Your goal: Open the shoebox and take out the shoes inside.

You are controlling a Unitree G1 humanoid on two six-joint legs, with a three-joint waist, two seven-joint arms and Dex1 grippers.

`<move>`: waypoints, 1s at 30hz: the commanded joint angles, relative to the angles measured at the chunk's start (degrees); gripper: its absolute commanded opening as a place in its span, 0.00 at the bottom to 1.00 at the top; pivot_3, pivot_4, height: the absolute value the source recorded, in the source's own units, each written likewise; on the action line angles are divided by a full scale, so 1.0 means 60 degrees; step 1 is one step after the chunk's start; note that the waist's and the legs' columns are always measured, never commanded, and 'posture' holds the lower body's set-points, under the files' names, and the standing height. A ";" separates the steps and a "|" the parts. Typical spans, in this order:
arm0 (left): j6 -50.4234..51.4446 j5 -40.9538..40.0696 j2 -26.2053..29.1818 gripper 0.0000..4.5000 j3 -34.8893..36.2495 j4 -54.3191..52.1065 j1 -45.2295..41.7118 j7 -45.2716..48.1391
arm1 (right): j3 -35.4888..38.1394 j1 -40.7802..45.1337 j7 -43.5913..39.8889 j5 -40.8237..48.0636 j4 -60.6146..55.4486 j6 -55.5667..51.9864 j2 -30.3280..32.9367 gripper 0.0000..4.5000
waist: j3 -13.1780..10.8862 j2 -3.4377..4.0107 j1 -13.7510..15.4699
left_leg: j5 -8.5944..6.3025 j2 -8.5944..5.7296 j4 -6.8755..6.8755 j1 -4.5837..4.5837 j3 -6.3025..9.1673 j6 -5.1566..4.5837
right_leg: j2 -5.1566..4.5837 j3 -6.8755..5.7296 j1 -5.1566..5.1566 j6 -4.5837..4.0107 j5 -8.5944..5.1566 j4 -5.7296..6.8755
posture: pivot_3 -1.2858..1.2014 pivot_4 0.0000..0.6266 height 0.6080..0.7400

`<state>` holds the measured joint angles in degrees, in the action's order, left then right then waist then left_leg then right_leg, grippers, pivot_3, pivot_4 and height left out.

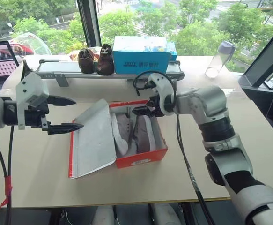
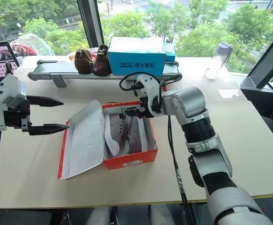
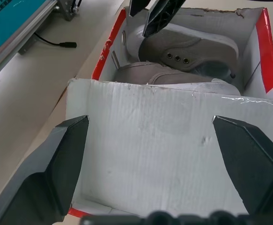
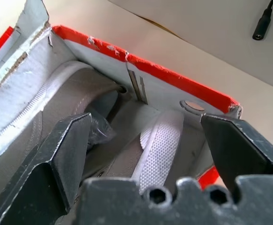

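Note:
My right gripper's fingers are still above the white sole (image 1: 151, 135) inside the shoebox (image 1: 141, 161), so it comes down next before it closes on the sole.
The red shoebox (image 1: 141, 161) stands open mid-table, its white-lined lid (image 1: 92, 138) folded flat out to the left. Inside lie the two grey shoes (image 1: 143, 133) with white soles, side by side on their edges. My right gripper (image 1: 138, 110) hangs open over the box's far end, fingertips just above the shoes and holding nothing; in the right wrist view its fingers (image 4: 66, 154) straddle a white sole (image 4: 159, 145). My left gripper (image 1: 77, 113) is open and empty, left of the lid and above the table. The left wrist view looks over the lid (image 3: 150, 154) into the box at the shoes (image 3: 188, 47).
Behind the shoebox a grey rail (image 1: 56, 72) carries a blue box (image 1: 141, 56) and dark brown furry shoes (image 1: 96, 60). A laptop (image 1: 0, 61) sits far left and a clear bottle (image 1: 219, 58) far right. A black cable plug (image 4: 262, 23) lies behind the box.

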<state>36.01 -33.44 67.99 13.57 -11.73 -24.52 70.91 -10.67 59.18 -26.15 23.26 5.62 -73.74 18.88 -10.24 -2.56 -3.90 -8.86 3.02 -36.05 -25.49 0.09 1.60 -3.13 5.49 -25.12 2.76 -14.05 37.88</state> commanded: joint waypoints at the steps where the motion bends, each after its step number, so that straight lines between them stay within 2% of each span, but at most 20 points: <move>1: -0.0167 0.0040 0.0050 1.00 0.0023 -0.0045 -0.0255 0.0023 | -0.0052 -0.0612 0.0273 -0.0123 -0.0501 -0.0424 -0.0104 1.00 | 0.0001 -0.0002 0.0008 | 0.0000 0.0000 0.0000 0.0000 0.0000 0.0000 | 0.0001 0.0000 0.0000 0.0000 0.0000 0.0000 | 0.52 0.24 1.00; 10: -0.0215 0.0048 0.0068 1.00 0.0052 -0.0078 -0.0184 -0.0027 | 0.0087 -0.1119 0.0584 -0.0272 -0.0229 -0.0313 -0.0453 1.00 | 0.0001 -0.0002 0.0016 | 0.0000 0.0000 -0.0004 0.0000 0.0001 0.0000 | 0.0000 -0.0001 0.0001 0.0001 0.0000 0.0002 | 0.52 0.24 1.00; 13: -0.0188 0.0028 0.0090 1.00 0.0128 -0.0131 -0.0092 -0.0049 | 0.0335 -0.0948 0.0672 -0.0321 0.0020 -0.0164 -0.0580 0.84 | 0.0001 -0.0002 0.0015 | 0.0000 -0.0001 -0.0005 0.0000 0.0001 0.0000 | 0.0000 -0.0001 0.0002 0.0003 -0.0001 0.0002 | 0.52 0.24 1.00; 16: -0.0152 0.0010 0.0101 1.00 0.0173 -0.0164 -0.0047 -0.0078 | 0.0442 -0.0766 0.0697 -0.0411 0.0158 -0.0038 -0.0623 0.60 | 0.0001 -0.0002 0.0012 | 0.0000 -0.0001 -0.0005 0.0000 0.0001 0.0000 | 0.0000 -0.0001 0.0002 0.0002 0.0000 0.0002 | 0.52 0.24 1.00; 20: -0.0151 0.0010 0.0087 1.00 0.0161 -0.0167 -0.0046 -0.0120 | 0.0496 -0.0632 0.0681 -0.0395 0.0080 -0.0103 -0.0665 0.33 | 0.0001 -0.0002 0.0002 | 0.0000 -0.0001 -0.0004 0.0000 0.0001 0.0000 | 0.0000 0.0000 0.0001 0.0002 0.0000 0.0001 | 0.52 0.24 1.00; 26: -0.0226 0.0043 0.0014 1.00 0.0035 -0.0088 -0.0149 -0.0158 | 0.0796 -0.0292 0.0860 -0.0400 -0.0063 -0.0214 -0.0677 0.33 | 0.0000 0.0000 0.0001 | 0.0000 -0.0001 -0.0004 -0.0001 0.0001 0.0000 | 0.0000 0.0000 0.0000 0.0002 0.0000 0.0001 | 0.52 0.24 1.00; 30: -0.0296 0.0079 -0.0030 1.00 -0.0028 -0.0028 -0.0198 -0.0140 | 0.2036 0.0425 0.1189 0.0015 -0.0203 -0.1006 -0.0935 0.33 | -0.0001 0.0001 0.0000 | 0.0000 0.0000 -0.0003 -0.0004 0.0001 0.0000 | 0.0000 0.0000 -0.0006 0.0002 0.0000 0.0003 | 0.52 0.24 1.00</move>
<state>35.23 -33.12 67.66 12.50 -11.62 -24.51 70.28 -3.05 58.63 -19.84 21.90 7.06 -78.35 13.54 -10.25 -2.55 -3.90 -8.86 3.02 -36.06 -25.53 0.09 1.60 -3.13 5.49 -25.17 2.76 -14.04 37.89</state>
